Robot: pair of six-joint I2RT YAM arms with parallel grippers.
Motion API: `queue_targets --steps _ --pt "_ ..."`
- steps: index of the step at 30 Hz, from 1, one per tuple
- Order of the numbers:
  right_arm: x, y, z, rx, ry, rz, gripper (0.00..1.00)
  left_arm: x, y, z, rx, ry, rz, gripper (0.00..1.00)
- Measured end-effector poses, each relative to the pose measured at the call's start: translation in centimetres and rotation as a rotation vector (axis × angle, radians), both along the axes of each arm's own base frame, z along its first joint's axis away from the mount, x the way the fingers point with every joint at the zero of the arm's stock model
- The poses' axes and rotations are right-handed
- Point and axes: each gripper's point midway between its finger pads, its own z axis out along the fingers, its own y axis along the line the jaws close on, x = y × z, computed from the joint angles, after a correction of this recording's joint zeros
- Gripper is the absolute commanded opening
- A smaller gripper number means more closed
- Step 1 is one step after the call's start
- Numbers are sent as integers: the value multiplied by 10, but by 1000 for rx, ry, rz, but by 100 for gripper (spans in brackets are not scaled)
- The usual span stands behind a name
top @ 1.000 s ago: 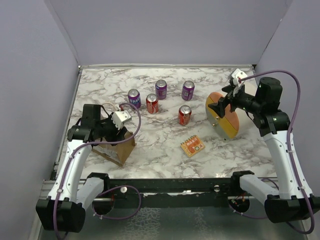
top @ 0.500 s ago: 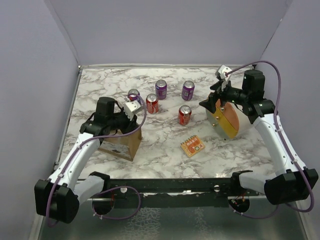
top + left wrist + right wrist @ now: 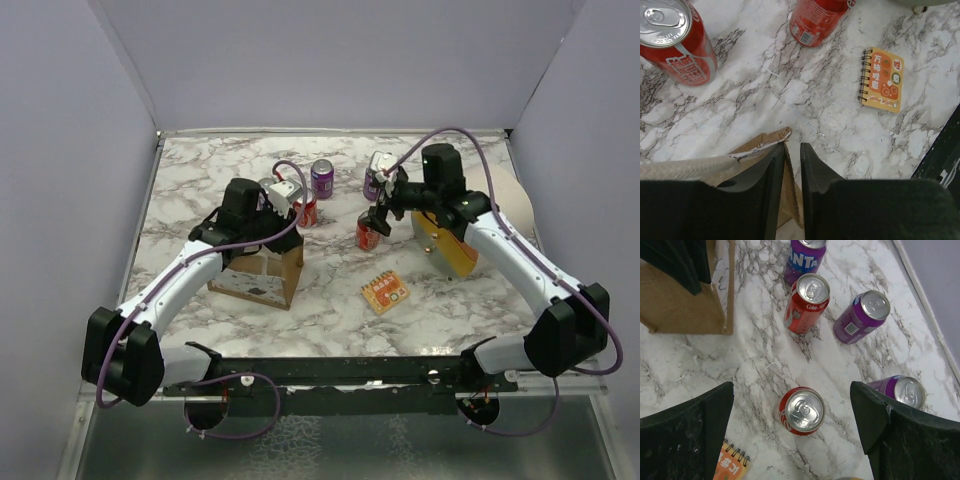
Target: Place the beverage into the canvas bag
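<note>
My right gripper is to grab the red Coke can next by its red sides beneath the lid. Then it can load the can into the canvas bag.
The canvas bag, a tan boxy tote, stands at the left of the marble table. My left gripper is shut on its top rim. In the left wrist view the tan fabric of the canvas bag is pinched between the nearly closed left gripper. Several drink cans stand upright mid-table. One red can sits directly below my open right gripper. In the right wrist view that red can lies between the wide-spread fingers of the right gripper, untouched by either.
Another red can and three purple cans stand behind. An orange notebook lies front of centre. A big cream cylinder with an orange-and-yellow end sits under the right forearm. Grey walls enclose the table on three sides.
My left gripper has shut on the bag's rim and carried it rightward toward the cans. My right arm has swung left from over the cylinder to above the red can, staying open.
</note>
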Motion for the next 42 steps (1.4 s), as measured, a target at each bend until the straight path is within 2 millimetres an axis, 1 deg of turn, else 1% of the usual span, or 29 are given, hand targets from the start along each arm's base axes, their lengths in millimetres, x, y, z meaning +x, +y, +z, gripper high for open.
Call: queue_targets --steps 3,6,8,10,12,15,16,17,18,20,23,25,28,33,36,39,42 --pt "9 9 -25 -51 23 0 100 -3 -7 0 -12 12 -10 38" --pt "21 8 -51 -102 60 -35 100 -7 -12 -1 -18 27 -26 50" --pt "30 5 -72 -145 98 -70 100 -9 -13 -1 -21 30 -42 60" --pt "40 3 -88 -182 131 -107 99 -13 -15 1 -25 30 -68 75" --pt "46 1 -97 -208 159 -131 100 -14 -17 7 -32 20 -94 86" --pt "54 -2 -106 -245 193 -163 100 -17 -19 24 -41 -16 -137 93" --pt "56 -3 -107 -254 198 -171 100 -17 -18 31 -35 -49 -158 94" --pt "58 -5 -107 -266 204 -182 100 -17 -18 31 -35 -49 -158 95" --pt "59 -6 -108 -274 208 -189 100 -20 -18 50 -43 -91 -174 96" --pt "61 -8 -109 -295 220 -202 100 -24 -16 65 -40 -138 -198 96" --pt "58 -11 -113 -320 250 -202 100 -31 -12 89 -34 -215 -235 97" --pt "57 -11 -115 -328 264 -200 100 -34 -9 99 -29 -248 -245 96" --pt "56 -11 -118 -336 275 -198 100 -37 -2 107 -20 -276 -240 96" --pt "49 -12 -138 -369 338 -184 96 -28 28 121 -1 -308 -139 96" --pt "46 -12 -147 -384 363 -179 92 -20 49 134 7 -348 -59 97" --pt "44 -12 -149 -384 369 -175 82 -12 67 142 23 -375 19 96" --pt "43 -11 -149 -377 374 -166 69 1 95 143 62 -380 153 96"
